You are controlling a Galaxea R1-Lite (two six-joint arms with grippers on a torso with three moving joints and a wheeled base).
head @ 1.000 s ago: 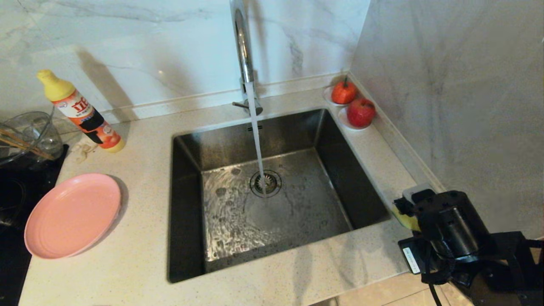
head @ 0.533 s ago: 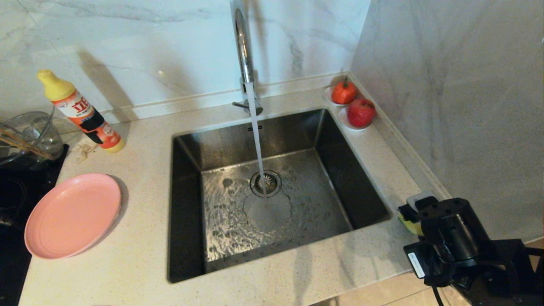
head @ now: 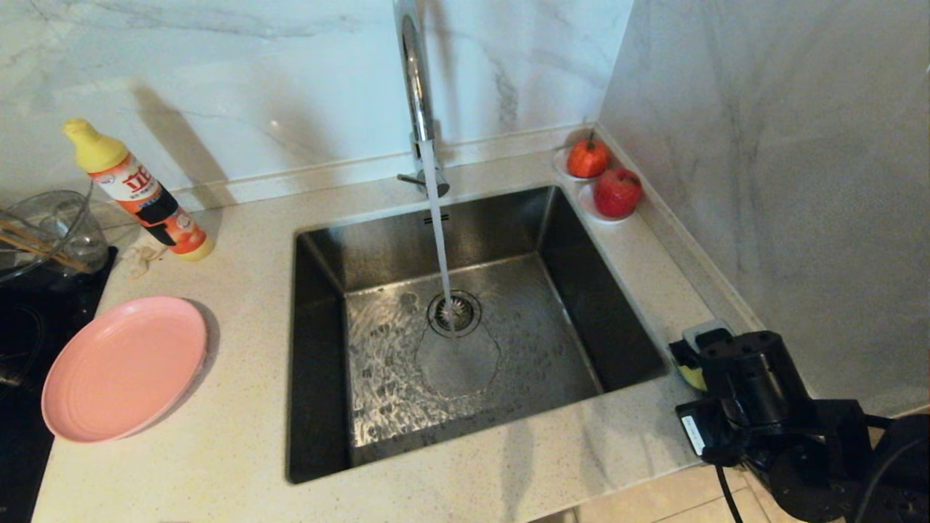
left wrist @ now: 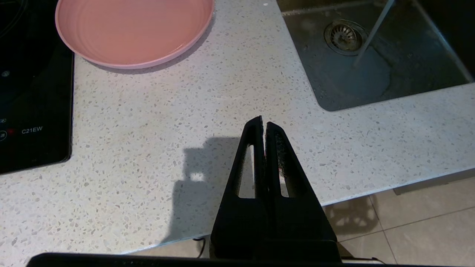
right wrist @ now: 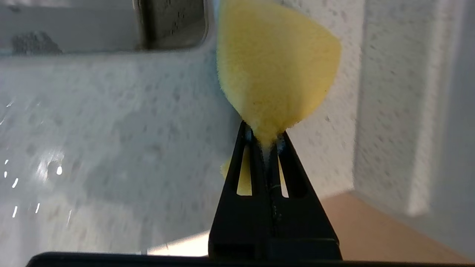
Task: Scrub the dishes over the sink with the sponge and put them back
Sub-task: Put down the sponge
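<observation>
The yellow sponge's pinched end (right wrist: 266, 131) is short of the counter part beside the sink, so my right gripper should move the sponge about 3 cm forward, toward the red apple, before releasing it.
My right gripper (right wrist: 264, 135) is shut on the yellow sponge (right wrist: 274, 66), pinching it across the middle so the foam fans out past the tips. In the head view that gripper (head: 696, 354) hangs over the counter at the sink's front right corner, with only a bit of the sponge (head: 691, 377) showing. The steel sink (head: 581, 290) has water running from the chrome faucet (head: 415, 80) onto the drain (head: 454, 312). The pink plate (head: 123, 367) lies on the counter left of the sink. Wooden chopsticks (head: 40, 247) rest at the far left. My left gripper (left wrist: 263, 123) is shut and empty above the front counter, with the plate (left wrist: 133, 29) beyond it.
A detergent bottle (head: 138, 192) leans behind the plate. A clear glass bowl (head: 51, 225) sits on the black cooktop (head: 18, 334), with the chopsticks across it. Two red fruits (head: 603, 178) on small dishes occupy the back right corner. The wall (head: 763, 181) runs close along the right.
The right gripper with the sponge dipped slightly toward the counter's front edge, then came back left. Its wrist has turned and the arm behind it sits lower in view.
</observation>
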